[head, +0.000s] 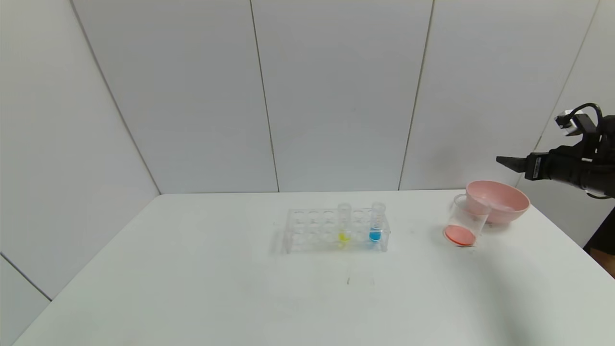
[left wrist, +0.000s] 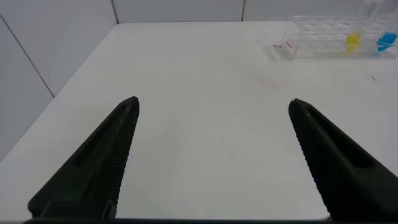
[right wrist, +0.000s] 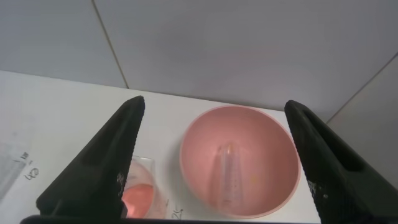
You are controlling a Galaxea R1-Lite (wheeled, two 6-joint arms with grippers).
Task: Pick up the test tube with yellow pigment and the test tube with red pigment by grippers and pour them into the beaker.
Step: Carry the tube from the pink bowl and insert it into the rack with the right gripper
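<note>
I will next pick up the yellow test tube by its clear upper end [head: 344, 212] with my right gripper, as that end stands above the rack [head: 312, 230] holding its lower half.
The test tube with yellow pigment [head: 344, 226] stands in the clear rack [head: 312, 230] at mid-table; it also shows in the left wrist view [left wrist: 352, 40]. The beaker [head: 465, 226] stands right beside the pink bowl [head: 509, 211] and holds orange-red liquid; it also shows in the right wrist view [right wrist: 140, 193]. A clear tube [right wrist: 229, 174] lies inside the bowl, with only a faint orange trace at its round end. My right gripper [right wrist: 214, 102] is open and empty, in the air above the bowl [head: 502, 161]. My left gripper [left wrist: 214, 102] is open and empty over bare table, left of the rack.
A tube with blue liquid [head: 376, 223] stands in the rack to the right of the yellow one. The white table [head: 192, 288] meets grey wall panels at the back. The bowl sits near the table's far right edge.
</note>
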